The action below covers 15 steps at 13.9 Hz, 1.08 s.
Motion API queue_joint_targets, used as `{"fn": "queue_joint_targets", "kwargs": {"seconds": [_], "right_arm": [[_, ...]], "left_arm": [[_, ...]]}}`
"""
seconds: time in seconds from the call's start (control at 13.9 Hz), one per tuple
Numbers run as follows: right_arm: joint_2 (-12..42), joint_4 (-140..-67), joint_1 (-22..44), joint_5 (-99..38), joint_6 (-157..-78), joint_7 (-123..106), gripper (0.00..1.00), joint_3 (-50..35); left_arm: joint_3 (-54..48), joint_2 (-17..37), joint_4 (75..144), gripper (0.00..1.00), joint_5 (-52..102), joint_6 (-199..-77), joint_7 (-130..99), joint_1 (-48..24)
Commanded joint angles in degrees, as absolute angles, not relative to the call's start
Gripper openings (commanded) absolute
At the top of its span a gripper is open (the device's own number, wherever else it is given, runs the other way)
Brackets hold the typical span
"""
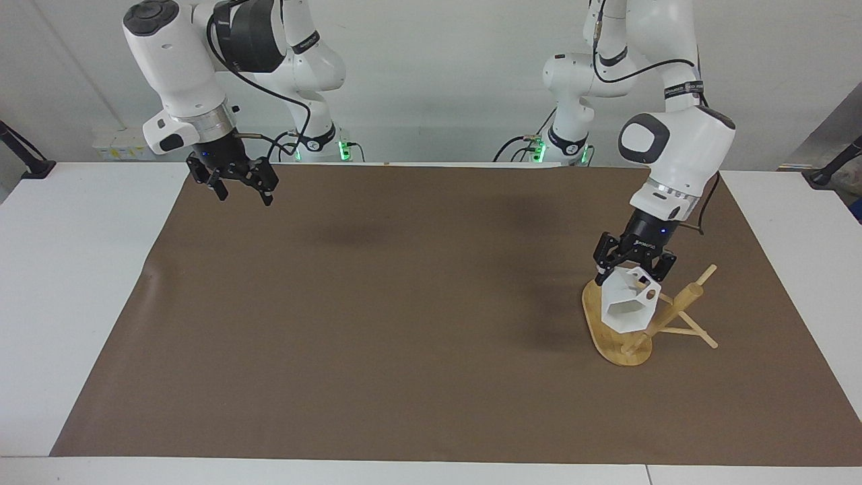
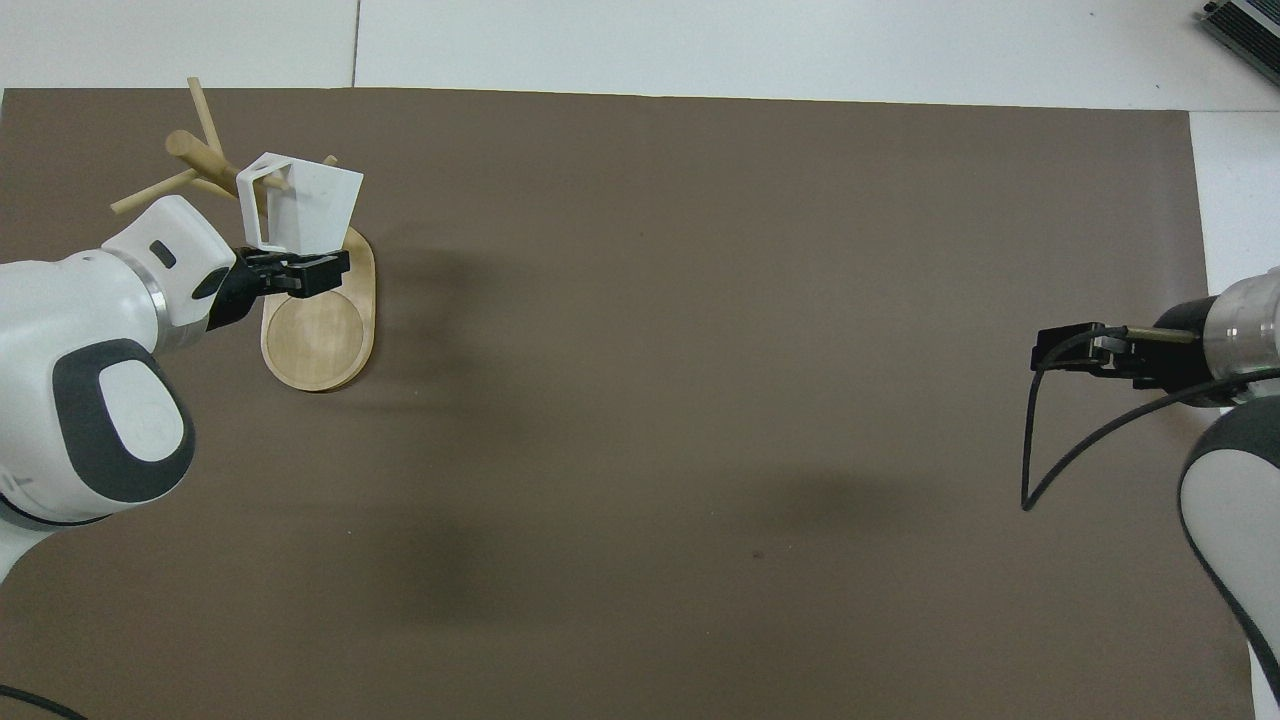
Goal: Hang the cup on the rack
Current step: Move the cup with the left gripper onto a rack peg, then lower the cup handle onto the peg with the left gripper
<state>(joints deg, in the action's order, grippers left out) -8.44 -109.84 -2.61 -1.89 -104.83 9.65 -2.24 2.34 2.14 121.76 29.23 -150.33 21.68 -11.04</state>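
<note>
I should open my left gripper now. The cup would stay hanging, because the thin peg (image 2: 277, 184) reaches in through the cup's handle (image 2: 250, 209).
The white faceted cup (image 1: 625, 306) hangs tilted in my left gripper (image 1: 633, 269), which is shut on its base end, away from the rim. The cup is over the oval base (image 1: 596, 323) of the bamboo rack (image 1: 673, 313), close against the slanted post and thin pegs. Its mouth faces away from the robots. In the overhead view the cup (image 2: 310, 205) sits just above the left gripper (image 2: 295, 272), with the rack's post (image 2: 205, 160) beside its handle. I can see that a thin peg is inside the handle. My right gripper (image 1: 239, 187) waits open and empty in the air over the mat's corner at the right arm's end.
A brown mat (image 1: 404, 323) covers most of the white table (image 1: 74, 269). The right gripper (image 2: 1050, 352) also shows in the overhead view with a black cable looping below it.
</note>
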Motion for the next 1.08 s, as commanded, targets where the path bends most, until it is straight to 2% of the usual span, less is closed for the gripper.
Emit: {"fn": "queue_joint_targets", "kwargs": {"seconds": [0.0,0.29,0.36,0.43,0.79,1.0], "right_arm": [[-9.2,-110.0,-3.1,-3.0,-105.0,9.0,1.00,-2.3],[-9.2,-110.0,-3.1,-3.0,-105.0,9.0,1.00,-2.3],[-9.2,-110.0,-3.1,-3.0,-105.0,9.0,1.00,-2.3],[-9.2,-110.1,-3.2,-3.0,-105.0,9.0,1.00,-2.3],[-9.2,-110.0,-3.2,-3.0,-105.0,9.0,1.00,-2.3],[-9.2,-110.0,-3.2,-3.0,-105.0,9.0,1.00,-2.3]], "left_arm": [[2.2,2.4,121.8,0.00,27.8,-150.3,18.3,-9.8],[2.2,2.4,121.6,0.00,27.8,-148.7,12.1,-9.6],[2.1,2.4,121.6,0.18,27.8,-148.6,12.1,-9.6],[2.1,2.4,121.6,0.99,27.8,-148.6,12.0,-9.6],[2.3,2.4,119.7,1.00,27.0,-144.6,12.0,-8.2],[2.3,2.1,115.5,1.00,16.7,-136.7,12.1,-6.6]]}}
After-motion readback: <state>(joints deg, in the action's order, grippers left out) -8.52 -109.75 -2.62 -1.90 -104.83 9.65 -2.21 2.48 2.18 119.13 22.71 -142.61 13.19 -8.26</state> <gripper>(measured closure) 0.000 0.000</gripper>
